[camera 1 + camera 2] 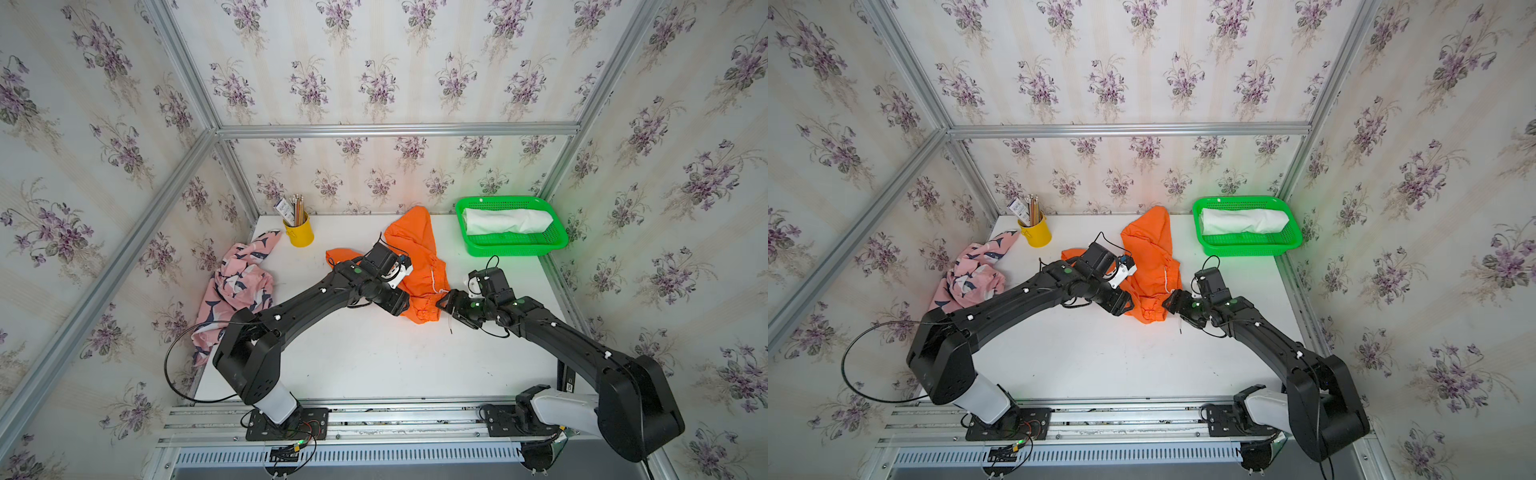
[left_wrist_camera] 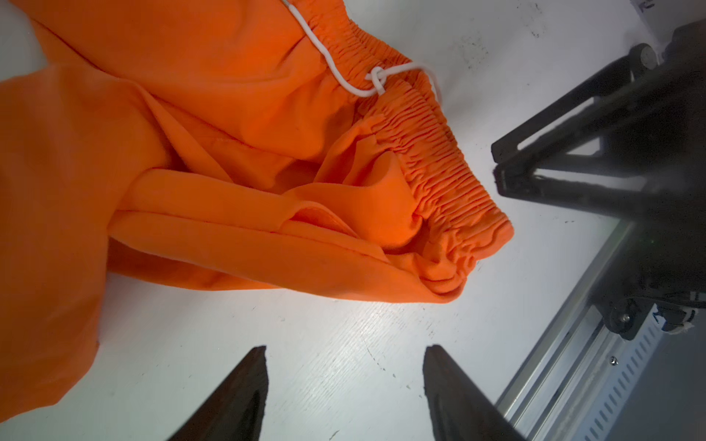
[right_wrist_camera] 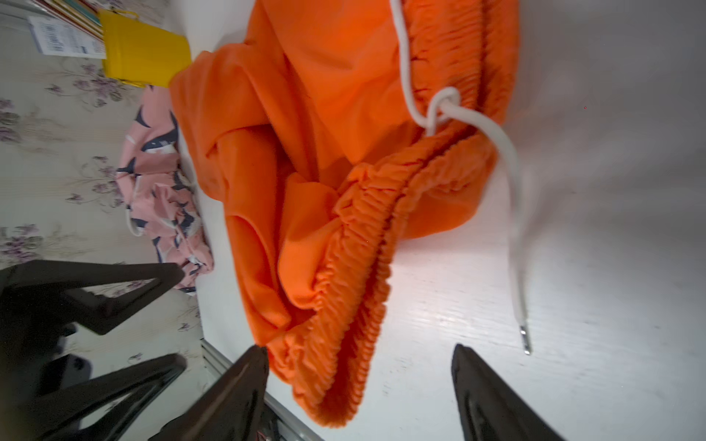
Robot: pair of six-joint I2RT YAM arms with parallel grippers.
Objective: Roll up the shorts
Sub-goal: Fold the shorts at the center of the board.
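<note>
My right gripper's next grab is the near end of the elastic waistband [image 2: 439, 160], to spread the orange shorts flat for rolling.
The orange shorts [image 1: 419, 266] lie crumpled and unrolled in the middle of the white table [image 1: 374, 357], with their elastic waistband [image 2: 439, 160] and white drawstring [image 3: 508, 172] toward the right arm. My left gripper [image 2: 345, 349] stands open over bare table beside the cloth's near edge, holding nothing. My right gripper [image 3: 359, 346] is open too, and the end of the waistband lies loose between its fingers. In both top views the two grippers [image 1: 398, 305] [image 1: 444, 305] flank the near end of the orange shorts [image 1: 1152, 270]. The white shorts [image 1: 507, 220] lie rolled in the basket. The pink whale-print shorts [image 1: 241, 282] are heaped at the left edge.
A green plastic basket [image 1: 511, 249] stands at the back right. A yellow cup [image 1: 298, 235] full of pencils stands at the back left. Papered walls and aluminium posts close in three sides. A metal rail [image 1: 374, 415] runs along the front.
</note>
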